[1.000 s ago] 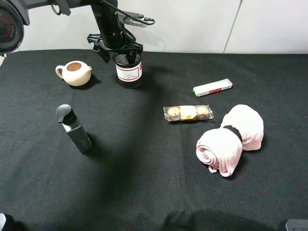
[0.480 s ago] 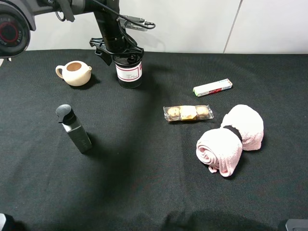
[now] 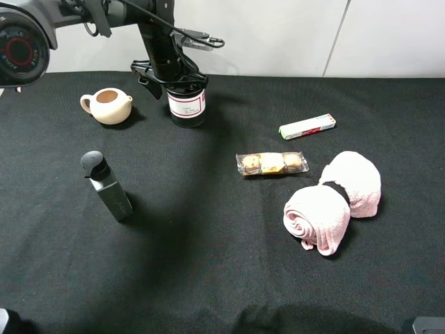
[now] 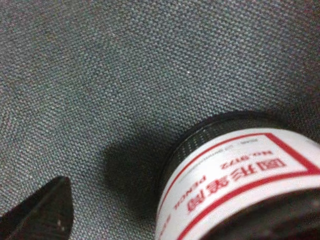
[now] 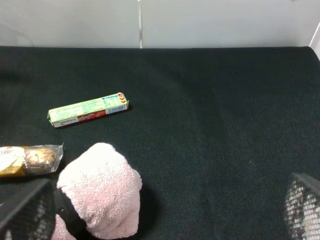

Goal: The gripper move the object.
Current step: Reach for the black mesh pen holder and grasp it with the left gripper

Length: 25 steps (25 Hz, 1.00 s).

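Observation:
I need to close my left gripper on the pen cup now, since its fingers reach down beside the pen cup's white label point(image 3: 186, 106) point(image 4: 235, 175).
The black wire-mesh pen cup point(image 3: 186, 108) with a red-edged white label stands upright at the back left of the black table. My left gripper point(image 3: 174, 76) hangs right over its rim from the back left. In the left wrist view the cup point(image 4: 235, 175) is close up. One dark finger point(image 4: 37, 210) stands apart from it with bare cloth between, so the jaws look open. My right gripper point(image 5: 167, 200) is wide open and empty, low at the front right, with one mesh-patterned fingertip point(image 5: 27, 210) at each side of its view.
A cream teapot point(image 3: 108, 106) sits left of the cup. A dark grey square bottle point(image 3: 108, 186) stands front left. A cookie pack point(image 3: 272, 163), a green stick pack point(image 3: 306, 126) and a rolled pink towel point(image 3: 334, 202) lie to the right.
My left gripper has shifted slightly at the cup's rim and sits a little lower. The cup and everything else stay in place.

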Each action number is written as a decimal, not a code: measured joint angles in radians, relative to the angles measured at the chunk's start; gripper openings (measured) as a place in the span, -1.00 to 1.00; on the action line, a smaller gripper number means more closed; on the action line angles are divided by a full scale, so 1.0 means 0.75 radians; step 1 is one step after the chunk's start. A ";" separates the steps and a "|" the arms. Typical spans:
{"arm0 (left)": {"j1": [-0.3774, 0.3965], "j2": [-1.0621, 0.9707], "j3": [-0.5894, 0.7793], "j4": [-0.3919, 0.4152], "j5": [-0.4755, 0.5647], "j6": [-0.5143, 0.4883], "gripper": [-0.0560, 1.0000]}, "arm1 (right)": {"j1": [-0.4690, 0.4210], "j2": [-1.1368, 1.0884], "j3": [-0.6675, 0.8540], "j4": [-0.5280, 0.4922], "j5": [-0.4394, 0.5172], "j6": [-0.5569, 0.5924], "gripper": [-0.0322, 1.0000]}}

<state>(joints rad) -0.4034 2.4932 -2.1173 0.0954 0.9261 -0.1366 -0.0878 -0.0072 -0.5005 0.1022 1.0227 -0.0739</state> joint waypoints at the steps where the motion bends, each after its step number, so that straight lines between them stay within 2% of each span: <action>1: 0.000 0.000 -0.007 0.000 0.001 -0.002 0.68 | 0.000 0.000 0.000 0.000 0.000 0.000 0.41; 9: 0.000 0.000 -0.011 0.001 0.003 -0.003 0.62 | 0.000 0.000 0.000 0.000 0.000 0.000 0.41; 18: 0.000 0.000 -0.011 0.001 0.003 -0.003 -0.12 | 0.000 0.000 0.000 0.000 0.000 0.000 0.41; 25: 0.000 0.000 -0.011 0.000 0.001 -0.004 -0.54 | 0.000 0.000 0.000 0.000 0.000 0.000 0.41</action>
<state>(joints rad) -0.4034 2.4932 -2.1252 0.0950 0.9267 -0.1400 -0.0878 -0.0072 -0.5005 0.1022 1.0227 -0.0739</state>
